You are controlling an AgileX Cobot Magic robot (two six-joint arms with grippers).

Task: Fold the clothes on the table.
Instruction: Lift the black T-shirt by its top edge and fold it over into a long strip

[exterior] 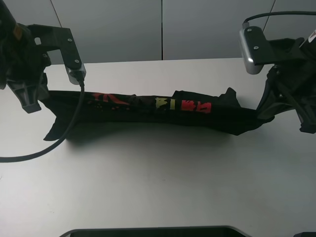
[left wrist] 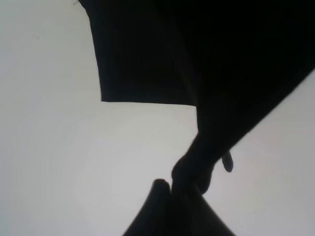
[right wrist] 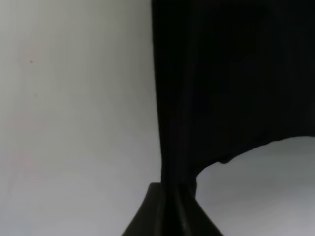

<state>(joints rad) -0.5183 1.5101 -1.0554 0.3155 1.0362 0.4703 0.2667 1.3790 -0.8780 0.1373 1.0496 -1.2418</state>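
The black T-shirt's end (exterior: 59,102) (left wrist: 193,167) stretches taut above the table, so my left gripper should keep hold of it for now and lower it about 8 cm before letting go.
The clothes, a black T-shirt (exterior: 148,111) with red and yellow print showing, are stretched into a long band across the white table (exterior: 158,187). The shirt's middle sags close to the tabletop, with a shadow under it. My left gripper (exterior: 42,98) is shut on the shirt's left end, and a flap hangs below it. My right gripper (exterior: 264,111) is shut on the shirt's right end. In the left wrist view the closed gripper (left wrist: 172,194) pinches bunched black cloth (left wrist: 206,73). In the right wrist view the shut gripper (right wrist: 172,189) clamps a hanging fold of the cloth (right wrist: 231,83).
Grey wall panels (exterior: 163,29) stand behind the table's far edge. A black cable (exterior: 59,143) loops from the left arm over the tabletop at the left. A dark rounded object (exterior: 153,231) sits at the near edge.
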